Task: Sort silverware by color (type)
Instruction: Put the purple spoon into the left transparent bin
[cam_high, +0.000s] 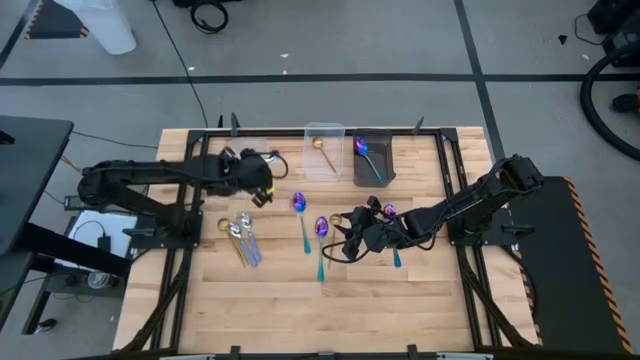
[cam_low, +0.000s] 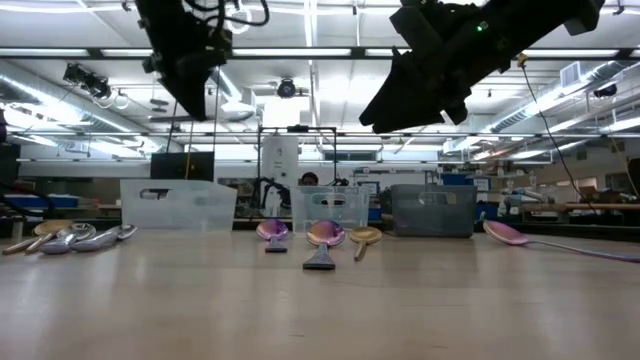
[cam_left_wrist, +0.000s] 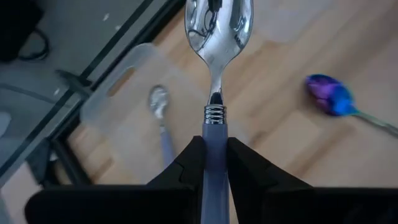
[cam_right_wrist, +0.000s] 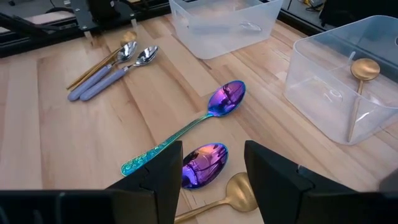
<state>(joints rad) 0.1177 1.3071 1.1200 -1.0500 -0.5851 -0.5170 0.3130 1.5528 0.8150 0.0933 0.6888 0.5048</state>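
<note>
My left gripper needs to keep holding the spoon and should lower about 13 cm and move about 11 cm across, over the clear bin, before it lets go, as my left wrist view shows the spoon's silver bowl (cam_left_wrist: 219, 28) high, beside the bin's rim.
My left gripper (cam_high: 262, 185) hangs over the table's far left part, shut on a silver spoon (cam_left_wrist: 219, 25) with a pale lavender handle. Under it stands a clear bin (cam_left_wrist: 118, 99) with one silver spoon (cam_left_wrist: 159, 102) lying inside. My right gripper (cam_right_wrist: 212, 152) is open and raised over the middle of the table, above an iridescent purple-blue spoon bowl (cam_right_wrist: 204, 165) and a gold spoon (cam_right_wrist: 239, 194). A second iridescent spoon (cam_right_wrist: 225, 99) with a teal handle lies flat beyond it. Two silver spoons (cam_high: 242, 235) lie together on the left. My left gripper pinches the silver spoon by its lavender handle (cam_left_wrist: 214, 130), close to the ribbed collar below the bowl, between the two fingers. The fingers lie along the handle and the bowl sticks out past their tips. The spoon is lifted clear, above the clear bin.
At the far edge stand a middle clear bin (cam_high: 325, 150) holding a gold spoon and a dark bin (cam_high: 372, 160) holding an iridescent spoon. Another iridescent spoon (cam_high: 392, 215) lies right of my right gripper. The near half of the wooden table (cam_high: 300, 310) is bare.
</note>
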